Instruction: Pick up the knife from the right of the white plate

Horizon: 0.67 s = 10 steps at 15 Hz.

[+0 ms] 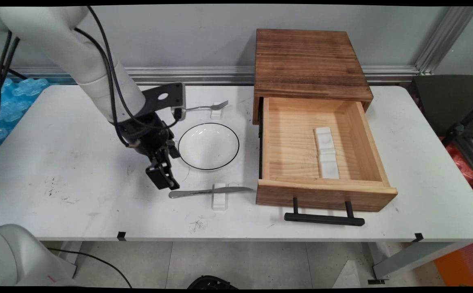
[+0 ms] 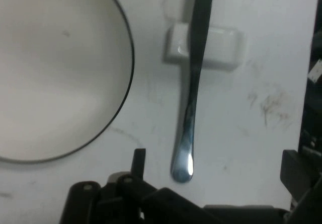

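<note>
My gripper will next take hold of the knife by its handle [image 1: 185, 193], so that it can lay the metal knife on the white holder in the open drawer.
My black gripper [image 1: 164, 179] hangs low over the table, just left of the handle end of a steel table knife [image 1: 210, 190]. The knife lies across a small white rest [image 1: 219, 197]. In the hand view the knife's rounded handle tip [image 2: 182, 169] lies between my two fingers, and the gripper [image 2: 217, 166] is open and holds nothing. The knife's white rest [image 2: 204, 45] sits further along its shaft. A white plate with a black rim [image 1: 208, 146] sits right of the gripper, and the plate [image 2: 55, 68] fills the hand view's upper left.
A fork [image 1: 209, 107] lies on another white rest [image 1: 216, 112] behind the plate. A wooden box [image 1: 307, 61] stands at the right, its drawer [image 1: 326, 193] pulled open with a white holder [image 1: 327, 152] inside and a black handle [image 1: 324, 219] in front.
</note>
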Motion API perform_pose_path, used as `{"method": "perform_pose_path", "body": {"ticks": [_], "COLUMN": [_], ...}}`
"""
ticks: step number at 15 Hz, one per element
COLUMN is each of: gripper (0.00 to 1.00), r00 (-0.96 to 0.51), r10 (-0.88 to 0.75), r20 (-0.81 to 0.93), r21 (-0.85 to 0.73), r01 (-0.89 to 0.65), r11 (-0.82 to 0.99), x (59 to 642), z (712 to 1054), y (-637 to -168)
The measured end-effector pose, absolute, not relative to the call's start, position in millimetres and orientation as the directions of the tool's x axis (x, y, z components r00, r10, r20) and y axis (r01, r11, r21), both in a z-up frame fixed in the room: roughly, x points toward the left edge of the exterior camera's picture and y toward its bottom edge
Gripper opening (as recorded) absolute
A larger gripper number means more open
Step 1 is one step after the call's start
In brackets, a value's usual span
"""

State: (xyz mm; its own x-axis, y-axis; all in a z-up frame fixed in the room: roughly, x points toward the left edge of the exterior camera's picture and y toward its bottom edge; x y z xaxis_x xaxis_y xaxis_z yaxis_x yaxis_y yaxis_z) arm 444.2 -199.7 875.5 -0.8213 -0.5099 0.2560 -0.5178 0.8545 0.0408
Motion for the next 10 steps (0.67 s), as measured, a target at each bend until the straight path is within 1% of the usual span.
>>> {"method": "perform_pose_path", "body": {"ticks": [10], "gripper": [1.00], "r00": [-0.833], "r10": [-0.426], "r20": [0.352], "r21": [-0.005], "r01": [-0.457], "r11": [0.890], "x": [431], "z": [842], "y": [-185]}}
